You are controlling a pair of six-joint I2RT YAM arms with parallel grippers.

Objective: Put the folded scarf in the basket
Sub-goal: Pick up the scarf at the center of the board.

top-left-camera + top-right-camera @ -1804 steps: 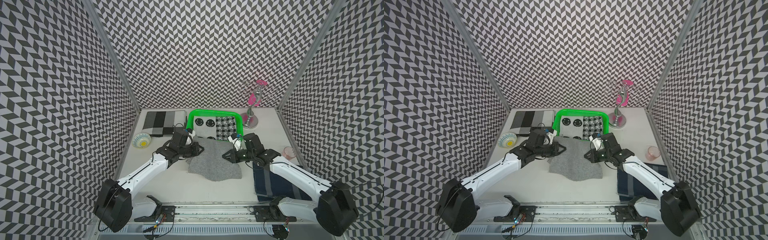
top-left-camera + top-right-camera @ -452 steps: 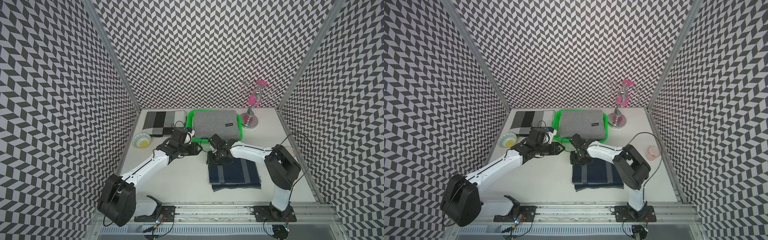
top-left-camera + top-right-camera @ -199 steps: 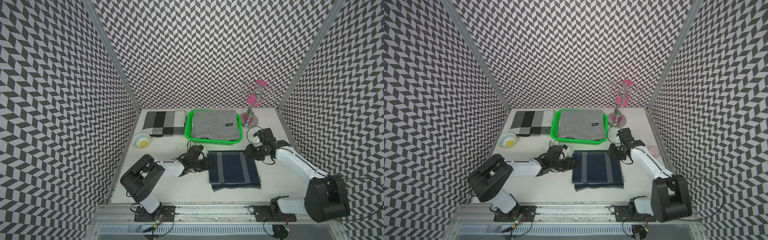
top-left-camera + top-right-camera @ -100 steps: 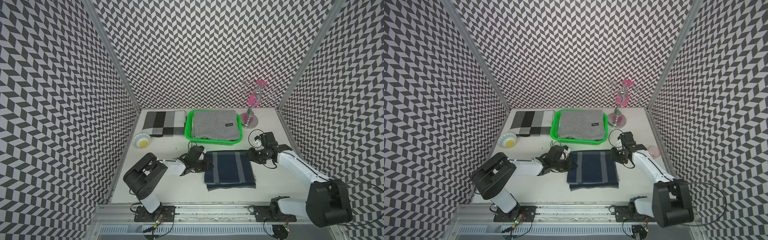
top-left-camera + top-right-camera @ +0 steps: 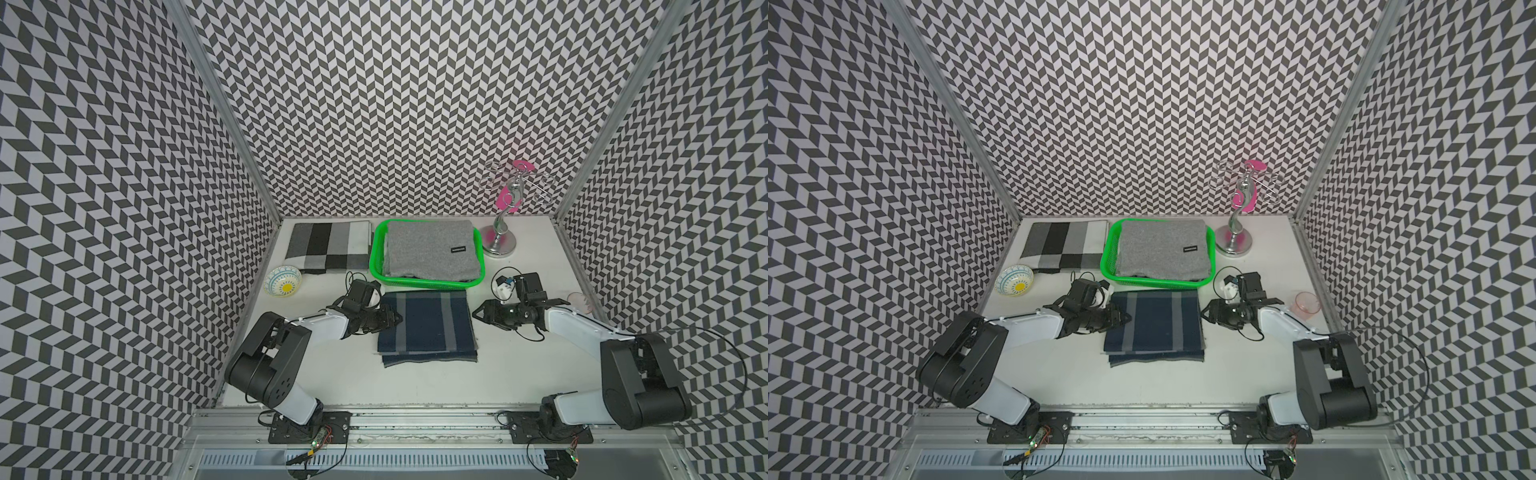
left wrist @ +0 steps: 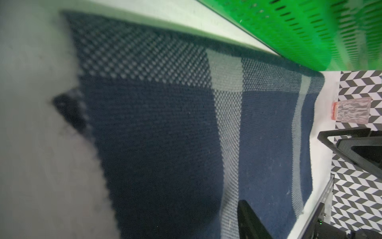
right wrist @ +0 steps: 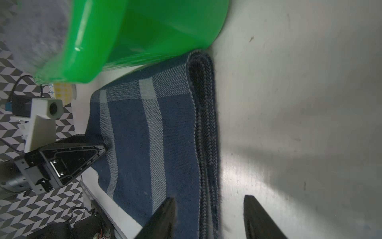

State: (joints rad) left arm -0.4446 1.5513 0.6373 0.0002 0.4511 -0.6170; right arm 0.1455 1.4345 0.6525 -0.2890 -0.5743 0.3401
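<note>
I will next grip the scarf's layered edge [image 5: 472, 320] with my right gripper, opposite my left gripper, to lay the folded scarf flat in the basket [image 5: 376, 266].
A navy folded scarf [image 5: 428, 324] [image 5: 1158, 324] with grey stripes lies flat on the table, just in front of the green basket [image 5: 376, 266] [image 5: 1106, 257]. A grey folded cloth [image 5: 428, 249] fills the basket. My left gripper [image 5: 397, 320] [image 5: 1127, 319] is low at the scarf's left edge. In the left wrist view one finger [image 6: 250, 221] shows above the scarf [image 6: 165, 134] and the other is hidden. My right gripper [image 5: 478, 313] [image 7: 208, 198] is open at the scarf's right folded edge [image 7: 204, 124], one finger over the cloth and one over the table.
A grey-and-black checked cloth [image 5: 328, 247] lies left of the basket, with a patterned bowl [image 5: 282, 281] in front of it. A metal stand [image 5: 500, 237] with pink parts is at the back right. A pink cup [image 5: 577, 300] stands by the right wall.
The navy scarf has slid left and slightly toward the basket. My right gripper has followed to its right edge and opened wider. The left jaws have parted again.
</note>
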